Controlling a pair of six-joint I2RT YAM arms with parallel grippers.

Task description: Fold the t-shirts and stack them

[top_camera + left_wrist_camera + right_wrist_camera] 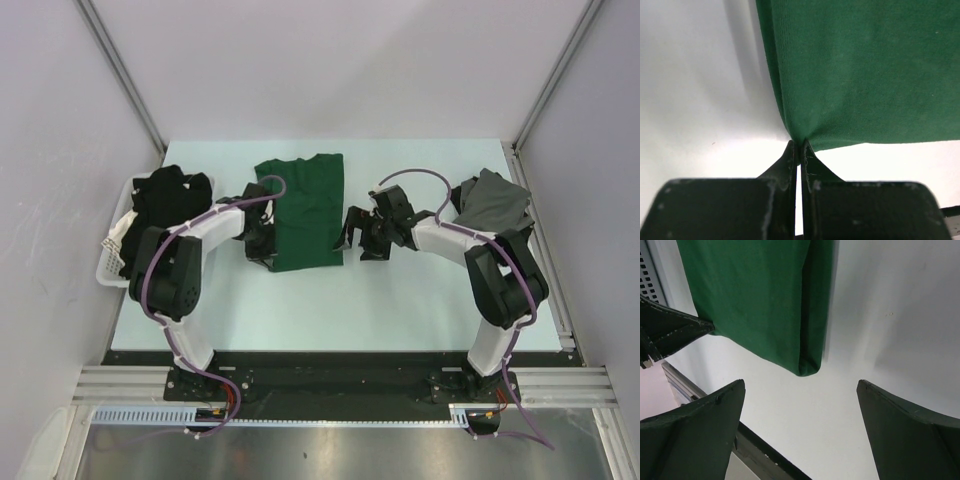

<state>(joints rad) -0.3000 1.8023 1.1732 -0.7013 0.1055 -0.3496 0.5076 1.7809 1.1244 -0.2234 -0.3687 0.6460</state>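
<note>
I will take the green t-shirt [305, 210] by its free near corner [340, 262] with my right gripper next, opposite the left gripper's corner. That is to fold the t-shirt evenly.
A dark green t-shirt [305, 210] lies folded into a long strip in the middle of the table. My left gripper [262, 246] is shut on its near left corner; the left wrist view shows the fingertips [800, 146] pinching the green cloth [865, 70]. Just off the shirt's near right corner, my right gripper [356, 240] stands wide open and holds nothing. In the right wrist view the green shirt's folded corner [807, 365] lies beyond the gap of the right gripper [801, 382]. A grey t-shirt [492, 200] lies crumpled at the right. Black t-shirts [172, 195] are heaped at the left.
A white slatted basket [112, 250] at the table's left edge holds the black heap. The pale table [400, 300] ends at a dark front rail near the arm bases. Grey walls close in both sides.
</note>
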